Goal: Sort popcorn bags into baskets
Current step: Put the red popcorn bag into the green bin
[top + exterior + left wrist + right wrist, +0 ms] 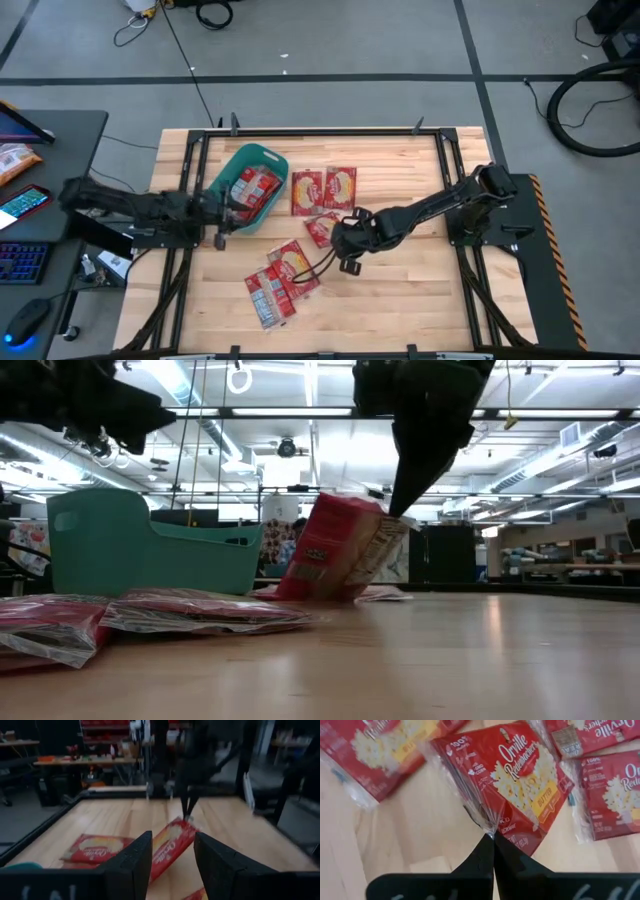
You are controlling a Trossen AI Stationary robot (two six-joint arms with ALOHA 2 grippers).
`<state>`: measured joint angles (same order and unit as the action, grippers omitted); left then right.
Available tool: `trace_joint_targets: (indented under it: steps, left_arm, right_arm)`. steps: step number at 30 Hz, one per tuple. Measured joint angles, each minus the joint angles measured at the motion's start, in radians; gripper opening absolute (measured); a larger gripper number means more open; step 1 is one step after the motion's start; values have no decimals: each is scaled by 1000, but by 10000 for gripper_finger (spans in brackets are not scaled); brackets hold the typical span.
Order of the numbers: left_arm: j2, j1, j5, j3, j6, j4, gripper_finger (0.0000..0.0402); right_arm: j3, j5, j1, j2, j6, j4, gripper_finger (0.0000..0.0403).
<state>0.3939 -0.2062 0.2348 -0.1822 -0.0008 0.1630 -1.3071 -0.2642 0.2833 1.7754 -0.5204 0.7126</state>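
Note:
My left gripper will go to the held popcorn bag and take hold of its free red end (312, 227), so that the bag can be sorted into the teal basket (248, 188).
The popcorn bags are flat red packets. Two lie side by side (325, 190) at mid-table, several lie in a loose heap (280, 282) toward the near edge, and some sit inside the teal basket (248, 188). My right gripper (493, 836) is shut on one packet (515, 780) between those groups (320, 230). My left gripper (172, 862) is open and holds nothing. It hovers at the basket's near-left side (225, 212), pointing toward the held packet (170, 845). My right gripper pinches the packet's clear wrapper at its edge (487, 822) between the two fingertips (395, 510), coming from above and slanting down. The packet stands tilted below the fingers, and its lower end (310, 592) is down at the table.
The basket (130, 545) stands at the table's left-centre, beside the left arm (150, 207). Flat packets (190, 610) lie near the low camera. Bare wood shows on the right half of the table (420, 280). A black frame rail (330, 130) edges the table.

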Motion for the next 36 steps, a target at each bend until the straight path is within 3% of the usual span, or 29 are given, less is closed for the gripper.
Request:
trace_joint_targets:
  steps: [10, 16, 24, 32, 36]
  left_arm:
    - [387, -1, 5, -56, 40, 110, 203]
    - [535, -1, 7, -56, 34, 213, 237]
    - [685, -46, 13, -104, 35, 286, 234]
    - [903, -108, 171, -262, 115, 274, 233]
    - [1007, -112, 180, -323, 126, 267, 233]
  right_arm:
    - [0, 68, -37, -1, -58, -49, 2]
    - [0, 80, -52, -1, -64, -87, 2]
    - [0, 86, -71, -1, -64, -138, 3]
    - [0, 105, -83, -1, -63, -154, 3]
    - [0, 110, -82, -1, -62, -174, 3]
